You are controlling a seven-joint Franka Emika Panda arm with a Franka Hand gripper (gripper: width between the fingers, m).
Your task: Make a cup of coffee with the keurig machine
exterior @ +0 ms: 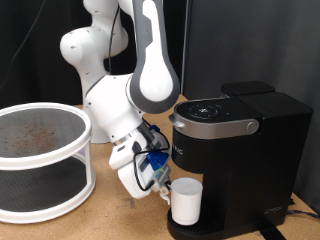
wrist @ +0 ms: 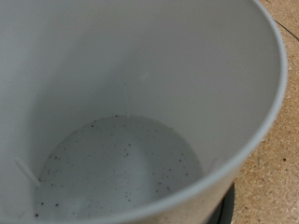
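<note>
The white cup's base sits on the drip tray (exterior: pixel 215 233) beneath the brew head and the cup would stand, so it is time to open my gripper now.
The black keurig machine (exterior: pixel 245 140) stands at the exterior view's right with its silver-grey lid down. The white cup (exterior: pixel 186 203) stands upright on the drip tray (exterior: pixel 215 233) under the brew head. My gripper (exterior: pixel 160 183) is low beside the cup, on the cup's left in the exterior view, touching or very close to it; a small pale fingertip shows there. The wrist view looks straight down into the cup (wrist: pixel 121 103), which fills the picture. The cup's bottom shows fine dark specks and no liquid. No finger shows in the wrist view.
A white round two-tier rack (exterior: pixel 40 160) with mesh shelves stands at the exterior view's left on the wooden table (exterior: pixel 110 215). My white arm base (exterior: pixel 95 50) rises behind. A dark cable (exterior: pixel 300 212) runs beside the machine at the right.
</note>
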